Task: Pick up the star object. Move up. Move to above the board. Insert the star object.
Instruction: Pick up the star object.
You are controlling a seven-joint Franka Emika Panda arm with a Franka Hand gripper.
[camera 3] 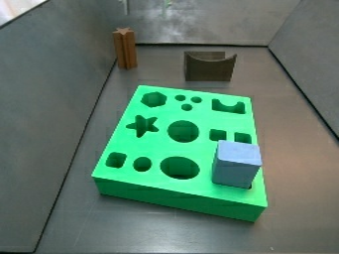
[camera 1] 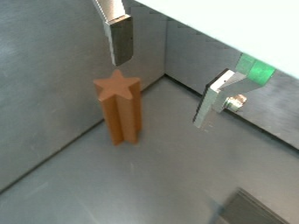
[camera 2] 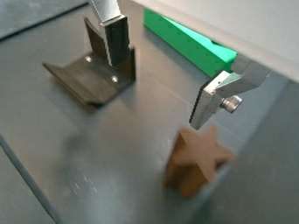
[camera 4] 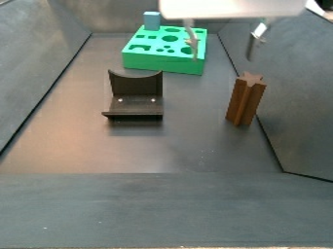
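I should next grab the star object with my gripper by its upper end, so that its lower end stays free to go into the green board.
The star object is a tall brown ridged prism standing upright on the grey floor; it also shows in the other wrist view and in both side views. My gripper is open and empty, above the star object. The star's top lies below one finger, not between the two. In a side view the gripper hangs above and beyond the star. The green board with shaped holes lies flat and also shows in both side views.
A blue-grey cube sits on the board's corner and also shows in a side view. In one side view the dark fixture stands on the floor behind the board and to the right of the star, and it also shows in the other views. Grey walls enclose the floor.
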